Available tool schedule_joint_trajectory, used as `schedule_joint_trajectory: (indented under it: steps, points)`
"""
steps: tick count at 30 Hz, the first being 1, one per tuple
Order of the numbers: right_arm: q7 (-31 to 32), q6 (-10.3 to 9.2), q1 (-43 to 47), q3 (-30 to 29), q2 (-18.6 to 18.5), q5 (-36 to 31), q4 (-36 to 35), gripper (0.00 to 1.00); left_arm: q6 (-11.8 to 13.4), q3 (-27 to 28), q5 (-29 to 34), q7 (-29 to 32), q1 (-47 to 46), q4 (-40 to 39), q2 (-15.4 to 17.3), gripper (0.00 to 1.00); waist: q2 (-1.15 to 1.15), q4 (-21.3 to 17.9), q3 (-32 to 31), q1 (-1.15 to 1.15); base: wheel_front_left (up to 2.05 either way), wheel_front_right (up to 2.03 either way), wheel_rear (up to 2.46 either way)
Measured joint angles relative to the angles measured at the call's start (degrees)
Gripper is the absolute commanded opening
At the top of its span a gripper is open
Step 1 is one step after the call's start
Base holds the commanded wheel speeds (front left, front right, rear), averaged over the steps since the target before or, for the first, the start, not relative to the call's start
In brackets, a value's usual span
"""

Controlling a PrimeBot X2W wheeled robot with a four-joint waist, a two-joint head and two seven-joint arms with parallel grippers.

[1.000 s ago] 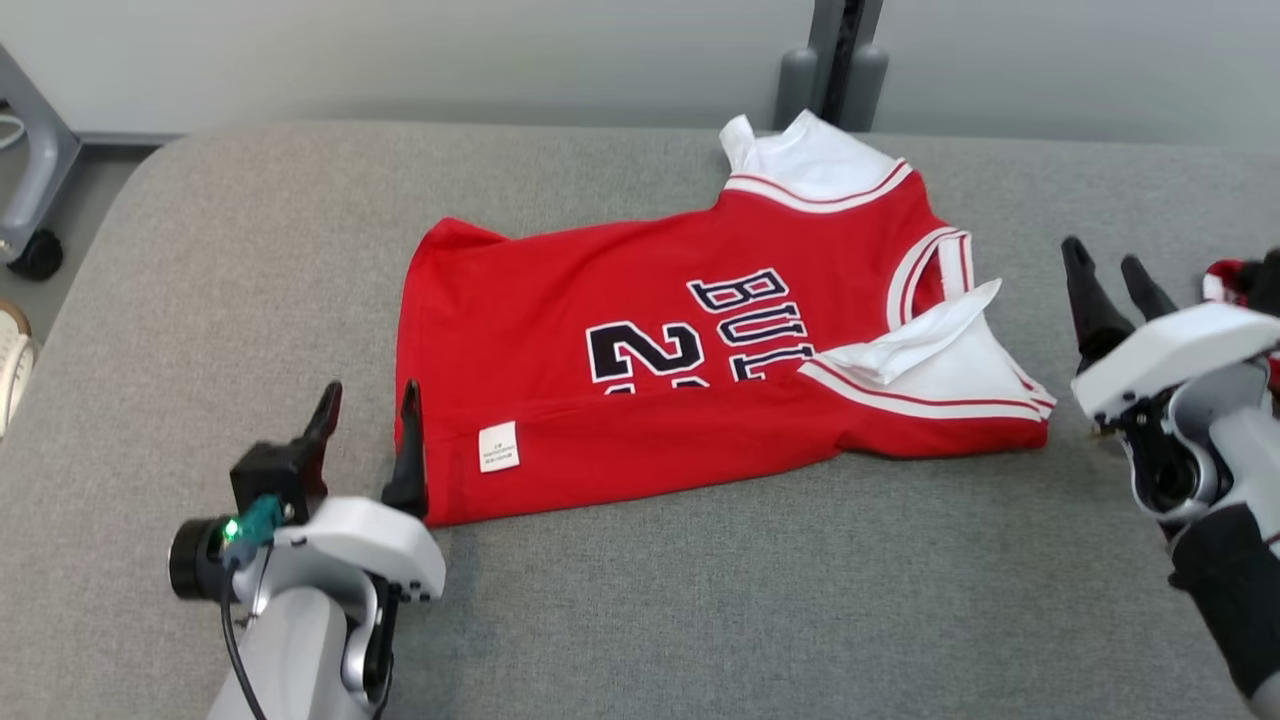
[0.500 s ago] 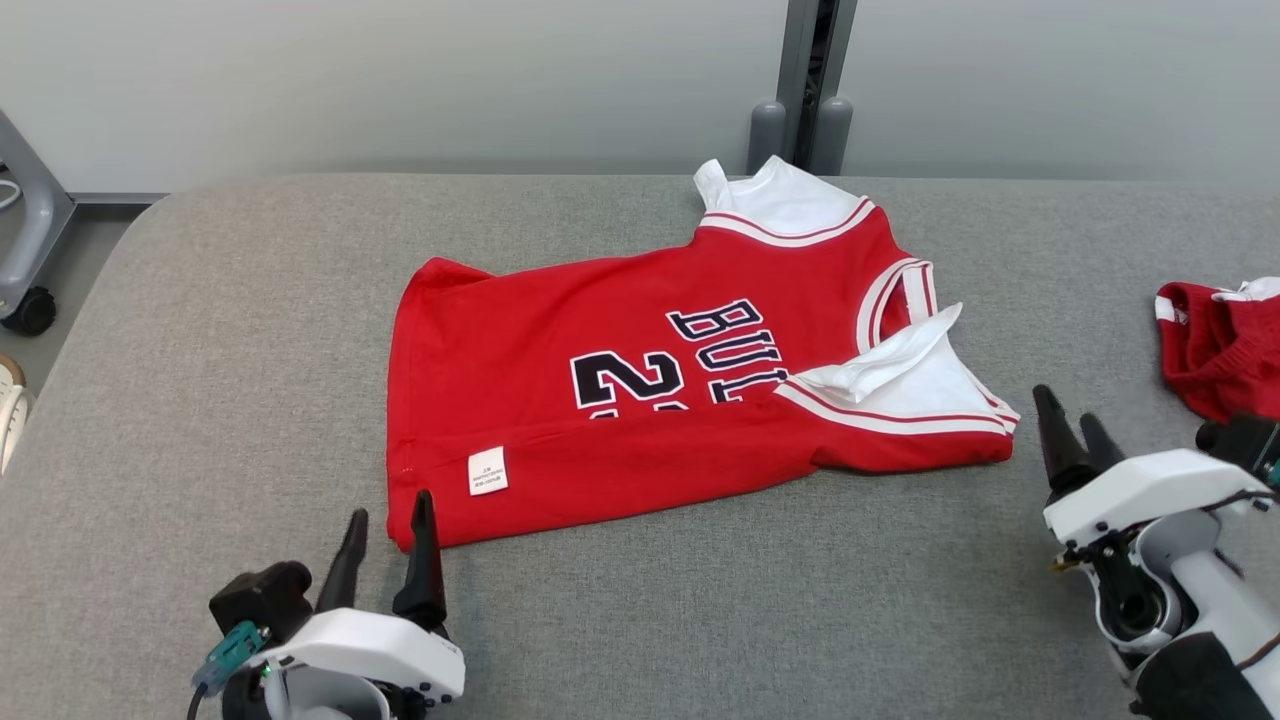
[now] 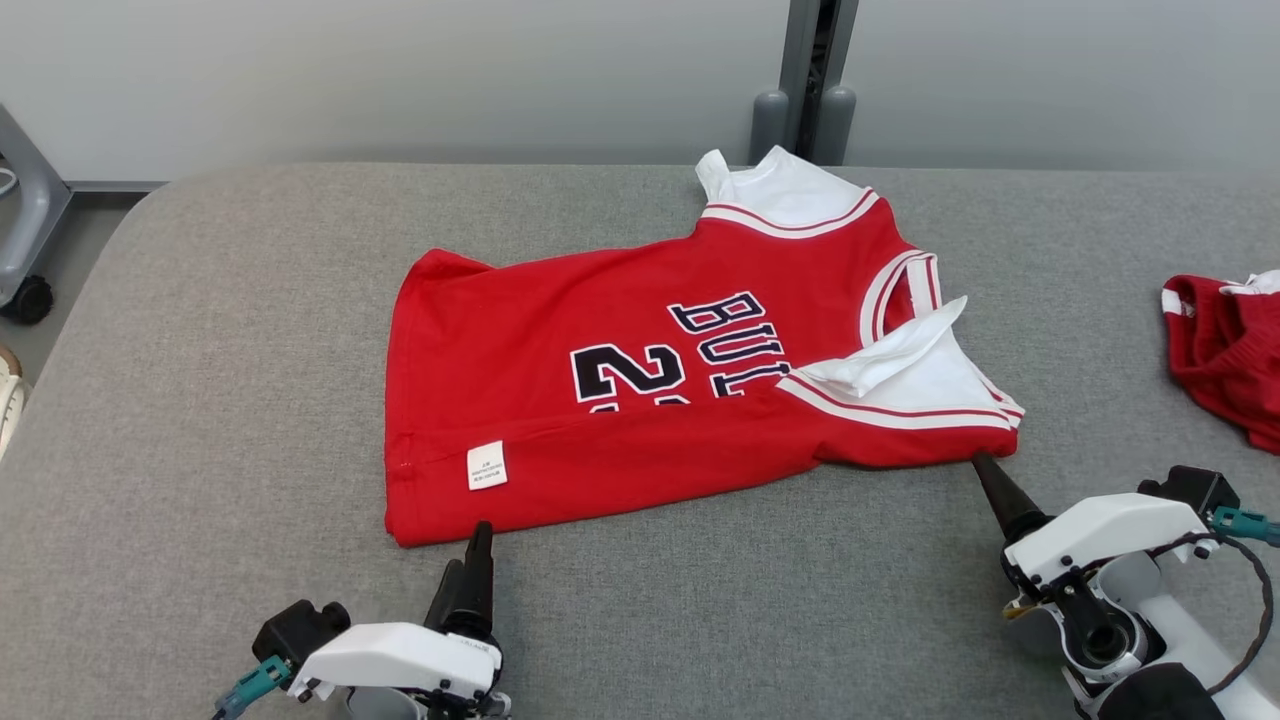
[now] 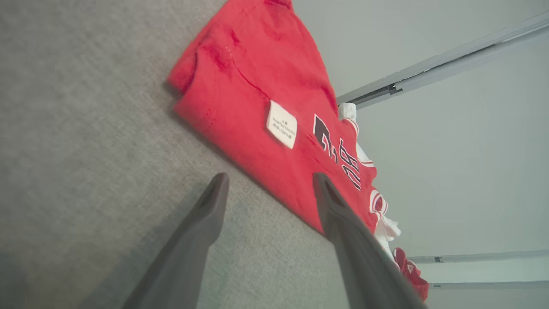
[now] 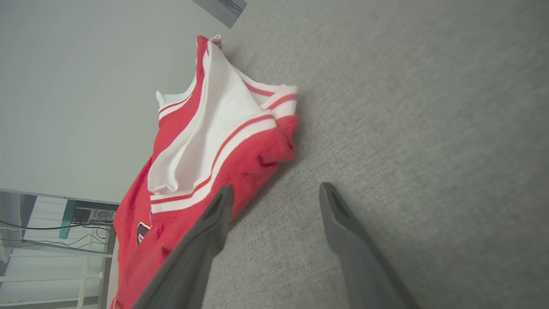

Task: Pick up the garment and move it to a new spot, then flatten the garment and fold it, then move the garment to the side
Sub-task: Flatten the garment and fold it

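Next, my left gripper pinches the jersey at the hem corner beside its white label. That corner puckers up while the jersey's body [image 3: 528, 330] lies flat.
A red basketball jersey [image 3: 520, 330] with white trim and dark lettering lies folded lengthwise on the grey padded table [image 3: 200, 350], its white label facing up near the front left. My left gripper [image 3: 470, 550] is open just in front of the jersey's near left edge [image 4: 240, 86]; one finger [image 4: 334, 206] reaches over that edge. My right gripper [image 3: 990, 470] is open at the near right corner, where the red and white shoulder [image 5: 257, 154] lies just left of its tips [image 5: 275, 189]. Neither gripper holds anything.
A second red garment [image 3: 1225, 350] lies crumpled at the table's right edge. A grey post [image 3: 805, 80] stands behind the table's far edge. A cart leg with a wheel [image 3: 30, 290] stands on the floor off the left end. Bare grey padding stretches left of the jersey.
Both grippers have come down toward the near edge and turned on their sides. The left went from the left hem to the near edge; the right closed in on the near right corner. Camera shifted slightly.
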Motion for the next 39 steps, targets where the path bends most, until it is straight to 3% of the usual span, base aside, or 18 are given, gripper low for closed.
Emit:
schedule_joint_trajectory:
  steps: [7,16,24,25,26,27,28,29,30,39]
  points:
    - [1.1,0.01,-3.3,-1.0,1.2,0.7,2.3,1.0,-0.8,-1.8,-10.8,0.7,-4.3,2.9,0.0,1.0,0.0,0.0,2.1,0.0,0.0,0.0,0.0]
    - [2.6,0.01,-6.3,-1.6,1.8,1.7,2.3,1.0,-0.8,-3.7,-14.4,-0.6,-9.4,8.2,0.0,1.0,0.0,0.1,5.1,0.0,0.0,0.0,0.0]
    - [3.0,0.01,-7.3,-2.6,1.7,2.8,2.3,1.0,-2.6,-5.8,-14.9,-1.5,-12.4,10.8,0.0,1.0,0.0,0.6,6.5,0.0,0.0,0.0,0.0]
    - [2.9,0.01,-7.4,-2.7,1.7,2.9,2.3,1.0,-2.9,-6.0,-14.9,-1.6,-12.6,11.0,0.0,0.76,0.0,0.6,6.7,0.0,0.0,0.0,0.0]
    - [2.9,0.01,-7.5,-2.9,1.7,3.1,2.4,1.0,-3.0,-6.1,-14.9,-1.6,-12.8,11.3,0.0,0.38,0.0,0.6,6.8,0.0,0.0,0.0,0.0]
    - [2.9,0.01,-7.7,-2.9,1.7,3.2,2.4,0.81,-3.1,-6.3,-14.5,-1.7,-13.2,11.7,0.0,0.05,0.0,0.7,6.9,0.0,0.0,0.0,0.0]
    - [2.9,0.01,-7.9,-3.0,1.6,3.2,2.5,0.46,-3.2,-6.3,-14.1,-1.7,-13.6,12.0,0.0,0.0,0.0,0.7,7.0,0.0,0.0,0.0,0.0]
    - [2.8,0.01,-8.1,-3.0,1.5,3.2,2.5,0.27,-3.3,-6.2,-13.9,-1.8,-13.7,12.3,0.0,0.0,0.0,0.7,7.1,0.0,0.0,0.0,0.0]
    - [2.8,0.01,-8.2,-2.9,1.5,3.2,2.4,0.0,-3.3,-6.0,-13.7,-1.8,-13.8,12.5,0.0,0.0,0.0,0.7,7.1,0.0,0.0,0.0,0.0]
    - [2.0,0.0,-8.5,-1.6,1.0,2.1,1.8,0.0,-4.1,-2.7,-9.5,-1.7,-14.6,13.9,-0.6,0.0,0.0,0.8,6.9,0.0,0.0,0.0,0.0]
